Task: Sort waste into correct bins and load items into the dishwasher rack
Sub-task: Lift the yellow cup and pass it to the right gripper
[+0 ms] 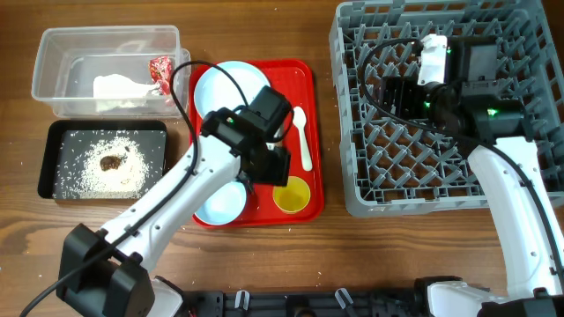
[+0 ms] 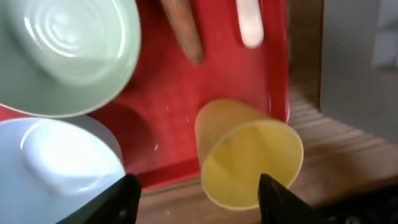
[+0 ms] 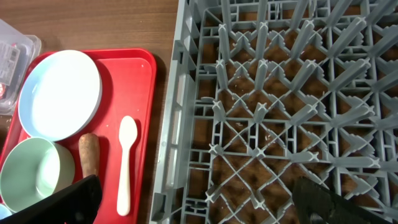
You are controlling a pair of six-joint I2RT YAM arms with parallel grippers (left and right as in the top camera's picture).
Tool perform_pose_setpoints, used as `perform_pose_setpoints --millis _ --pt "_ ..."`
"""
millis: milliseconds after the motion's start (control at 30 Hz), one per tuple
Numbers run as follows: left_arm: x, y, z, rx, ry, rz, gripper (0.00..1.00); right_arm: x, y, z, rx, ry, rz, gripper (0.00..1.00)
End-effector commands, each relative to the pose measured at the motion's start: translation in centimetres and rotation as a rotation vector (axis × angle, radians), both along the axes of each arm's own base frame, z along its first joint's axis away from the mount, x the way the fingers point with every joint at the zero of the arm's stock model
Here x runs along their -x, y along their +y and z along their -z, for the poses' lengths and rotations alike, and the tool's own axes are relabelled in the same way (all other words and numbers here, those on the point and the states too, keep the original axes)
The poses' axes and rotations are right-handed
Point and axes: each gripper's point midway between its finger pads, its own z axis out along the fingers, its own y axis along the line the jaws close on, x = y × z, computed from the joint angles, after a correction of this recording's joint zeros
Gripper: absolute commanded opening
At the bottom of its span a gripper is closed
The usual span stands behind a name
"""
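The left gripper needs to grab the yellow cup (image 1: 292, 195) by its rim next. The cup's base then stays free, so the left gripper can hand the cup over to the right gripper for loading the rack.
My left gripper (image 1: 275, 167) (image 2: 202, 202) is open above the red tray, its fingers on either side of one wall of the small yellow cup (image 1: 292, 195) (image 2: 249, 158) without touching it. Round it lie the pale-green bowl (image 2: 62, 53) (image 3: 34, 174), light-blue bowl (image 1: 220, 202) (image 2: 59, 165), brown stick (image 2: 183, 31) (image 3: 89, 155), white spoon (image 1: 302, 136) (image 3: 125, 162) and pale-blue plate (image 1: 225, 84) (image 3: 59, 93). My right gripper (image 1: 383, 88) (image 3: 196, 208) is open and empty over the grey rack (image 1: 352, 189) (image 3: 186, 93). My left arm hides the green bowl and stick in the overhead view.
The red tray (image 1: 308, 70) (image 3: 140, 87) lies left of the rack. The clear tub (image 1: 53, 48) holds a white napkin (image 1: 115, 86) and the red-and-white wrapper (image 1: 161, 70). The black tray (image 1: 48, 163) holds rice crumbs and a brown lump (image 1: 112, 162).
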Motion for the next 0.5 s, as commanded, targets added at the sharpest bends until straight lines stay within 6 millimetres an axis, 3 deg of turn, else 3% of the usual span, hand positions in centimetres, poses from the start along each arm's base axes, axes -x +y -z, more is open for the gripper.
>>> perform_pose_setpoints --millis 0,133,200,233,333,433,467 --pt "1.2 -0.5 1.4 0.004 0.021 0.065 0.62 -0.3 0.3 -0.4 -0.022 -0.003 0.000 1.00" --pt "1.7 -0.2 5.7 -0.016 0.047 0.065 0.54 -0.2 0.3 -0.3 -0.021 0.004 0.000 1.00" --pt "1.4 -0.4 6.7 -0.021 0.054 0.065 0.48 -0.2 0.3 -0.2 -0.021 0.007 0.000 1.00" --pt "1.2 -0.6 6.9 -0.017 0.049 0.064 0.37 -0.2 0.3 -0.2 -0.021 0.007 0.000 1.00" --pt "0.8 -0.9 7.1 -0.008 0.038 0.061 0.05 -0.1 0.3 -0.2 -0.021 0.009 -0.001 1.00" --pt "0.6 -1.8 6.0 0.074 0.059 0.049 0.04 0.0 1.0 -0.4 -0.055 0.010 -0.028 1.00" --pt "-0.3 -2.5 4.0 0.171 0.065 0.025 0.04 0.4 2.4 -0.7 -0.119 0.015 -0.083 1.00"
